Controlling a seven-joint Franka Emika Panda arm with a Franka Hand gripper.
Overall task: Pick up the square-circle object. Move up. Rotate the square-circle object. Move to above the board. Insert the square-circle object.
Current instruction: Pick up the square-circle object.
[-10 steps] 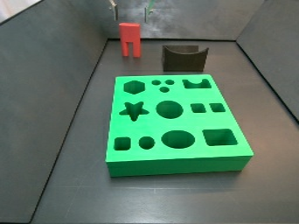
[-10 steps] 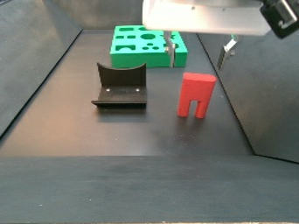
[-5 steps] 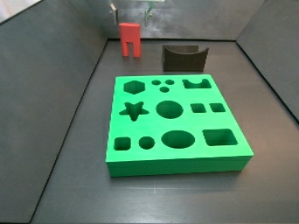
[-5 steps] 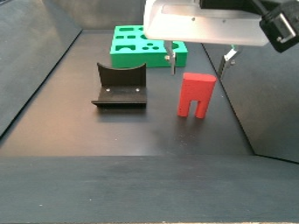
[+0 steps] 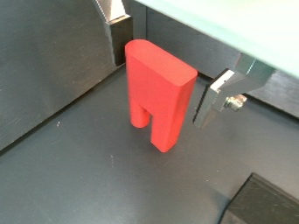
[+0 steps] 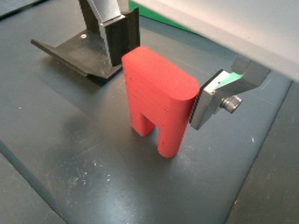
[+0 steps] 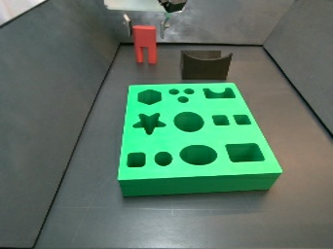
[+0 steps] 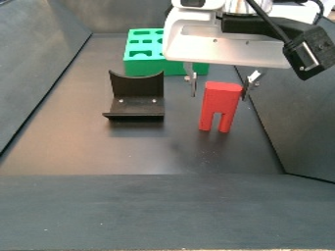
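My gripper grabs the square-circle object by its solid top block [image 7: 144, 34] next, to insert the object's legs into the green board [image 7: 260, 171].
The square-circle object [image 8: 218, 106] is a small red block standing upright on its two legs on the dark floor; it also shows in a side view [image 7: 143, 43] and in both wrist views [image 5: 160, 92] [image 6: 158, 96]. My gripper [image 8: 221, 81] is open, with its silver fingers [image 5: 215, 96] on either side of the block's top and a gap on at least one side. It shows in the wrist views [image 5: 163, 61] [image 6: 163, 66] and at the far end in a side view [image 7: 144, 21]. The green board [image 7: 260, 171] [image 8: 151, 67] lies flat, apart from the block.
The fixture [image 7: 204, 64] [image 8: 133, 95], a dark bracket on a base plate, stands beside the red block, both at the same end of the board. Grey walls enclose the dark floor tray on the sides.
My gripper has come down from above the red block, so its fingers now straddle the block's top. The block, board and fixture have not moved.
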